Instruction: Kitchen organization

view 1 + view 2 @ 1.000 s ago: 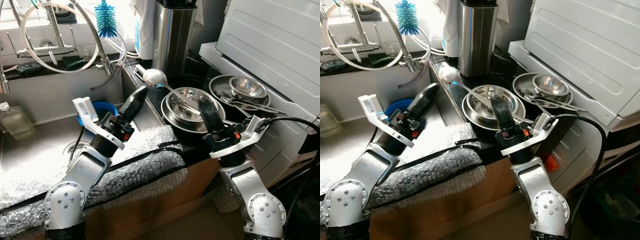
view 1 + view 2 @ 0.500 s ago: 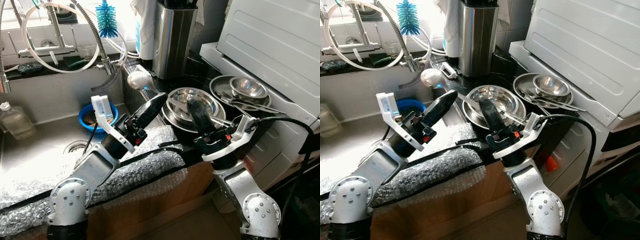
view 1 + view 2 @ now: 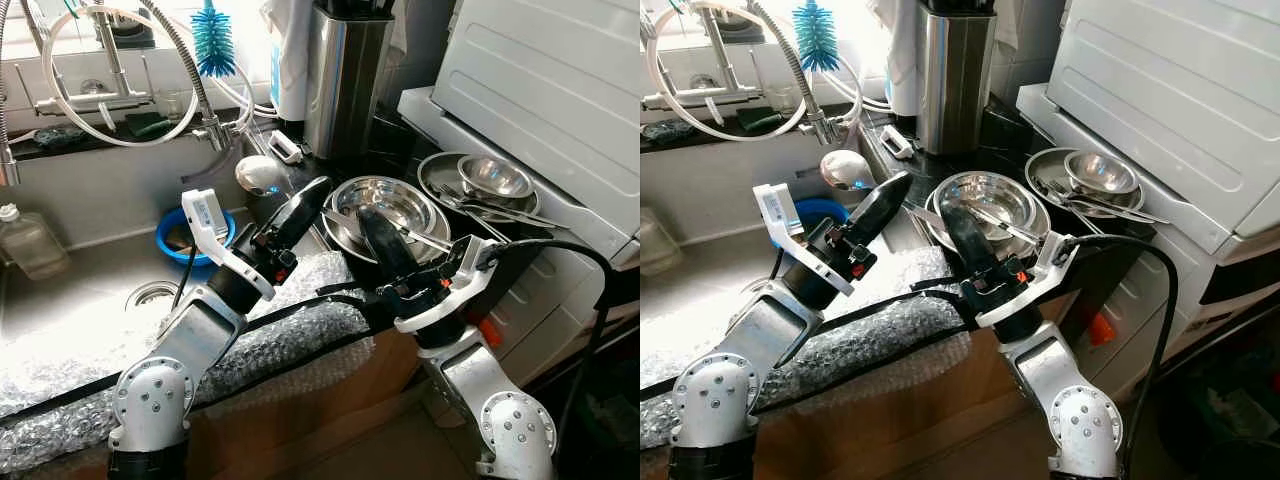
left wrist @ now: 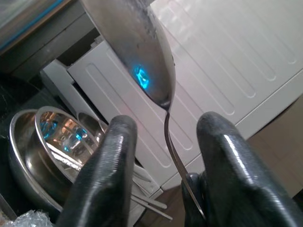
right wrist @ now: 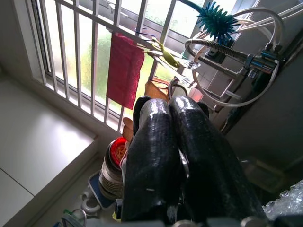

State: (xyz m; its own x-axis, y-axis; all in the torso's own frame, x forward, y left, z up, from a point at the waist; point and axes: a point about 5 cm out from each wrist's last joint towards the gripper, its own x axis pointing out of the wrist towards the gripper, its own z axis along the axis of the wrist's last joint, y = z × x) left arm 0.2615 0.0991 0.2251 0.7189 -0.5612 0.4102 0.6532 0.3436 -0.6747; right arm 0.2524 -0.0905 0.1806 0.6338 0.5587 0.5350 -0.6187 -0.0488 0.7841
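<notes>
The left gripper needs to grab the ladle by its thin handle next, because the ladle's bowl (image 4: 137, 49) is broad and round.
A steel ladle, its round bowl (image 3: 258, 175) over the counter edge beside the sink, has a thin handle (image 3: 1012, 229) running right across the stacked steel bowls (image 3: 395, 200). My right gripper (image 3: 366, 216) is shut on that handle above the bowls; in the right wrist view its fingers (image 5: 189, 142) press together with a sliver of metal between them. My left gripper (image 3: 312, 190) is raised beside the ladle. In the left wrist view its fingers (image 4: 109, 165) stand apart, open, and the ladle handle (image 4: 173, 146) runs between them up to the ladle bowl (image 4: 137, 52).
Further right, a steel plate (image 3: 445, 170) holds a small bowl and utensils beside a white appliance (image 3: 560, 90). Behind stand a steel canister (image 3: 345, 70), a blue brush (image 3: 212, 40) and the faucet hoses. The sink (image 3: 90, 290) holds a blue bowl (image 3: 172, 236) and a bottle (image 3: 30, 245). Bubble wrap (image 3: 280, 330) covers the counter front.
The ladle bowl has swung left toward the sink as my right gripper carried the handle left. My left gripper has come right, bringing its fingers around the handle.
</notes>
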